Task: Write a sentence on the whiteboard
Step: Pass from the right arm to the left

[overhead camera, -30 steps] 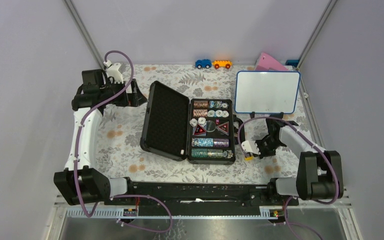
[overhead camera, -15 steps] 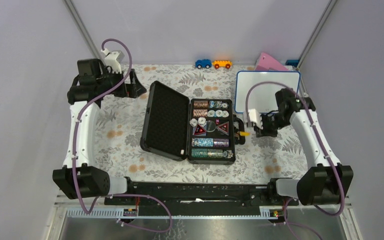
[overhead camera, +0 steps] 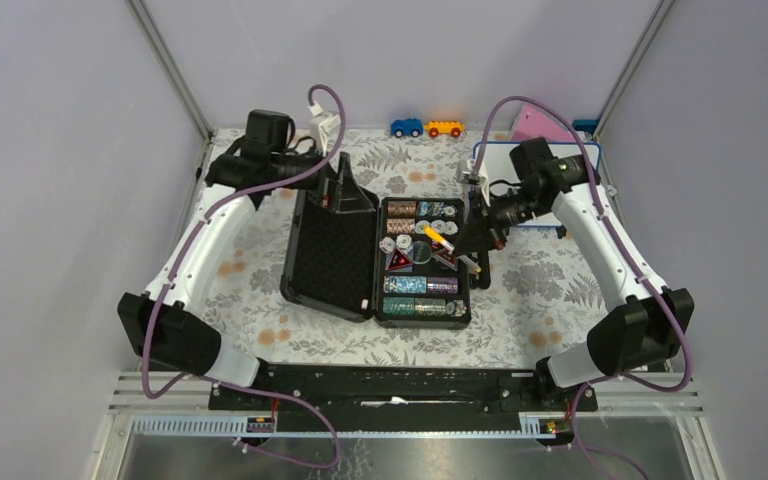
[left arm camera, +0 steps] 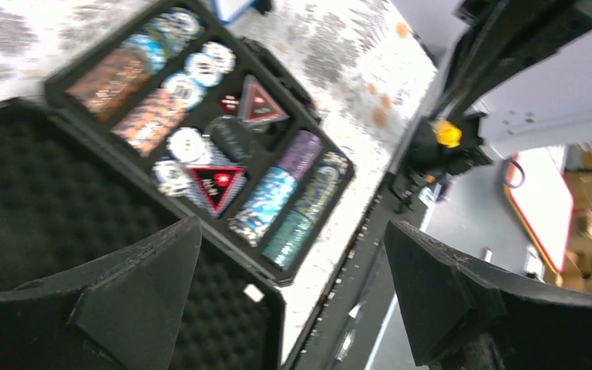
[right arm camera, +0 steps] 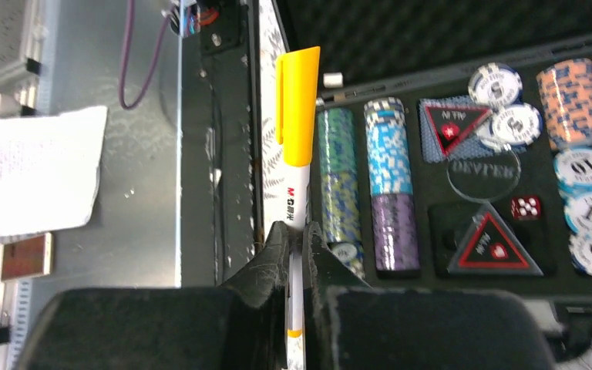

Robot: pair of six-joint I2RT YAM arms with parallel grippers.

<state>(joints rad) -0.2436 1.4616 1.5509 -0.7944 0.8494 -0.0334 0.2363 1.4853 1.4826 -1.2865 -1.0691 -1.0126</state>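
Note:
My left gripper grabs the marker's yellow cap (overhead camera: 436, 236) (left arm camera: 448, 134) next, which leaves the white body in my right gripper to write with.
The whiteboard (overhead camera: 535, 222), white with a blue frame, stands at the back right, mostly hidden behind my right arm; one corner shows in the left wrist view (left arm camera: 235, 8). I see no writing on it. My right gripper (overhead camera: 465, 250) (right arm camera: 299, 235) is shut on a white marker with a yellow cap (overhead camera: 436, 236) (right arm camera: 296, 116), held over the right side of the open poker chip case (overhead camera: 420, 290). The cap is on. My left gripper (overhead camera: 345, 188) (left arm camera: 291, 227) is open and empty above the case's foam lid (overhead camera: 325, 245).
The black case lies mid-table with chips, cards and dice in its tray (right arm camera: 462, 154). A blue toy car (overhead camera: 406, 127) and an orange one (overhead camera: 444, 128) sit at the back edge. A pink wedge (overhead camera: 542, 123) stands behind the whiteboard.
My right arm lifted the marker from the table near the front right, then swung up and left over the case. My left arm swung from the far left towards the case lid.

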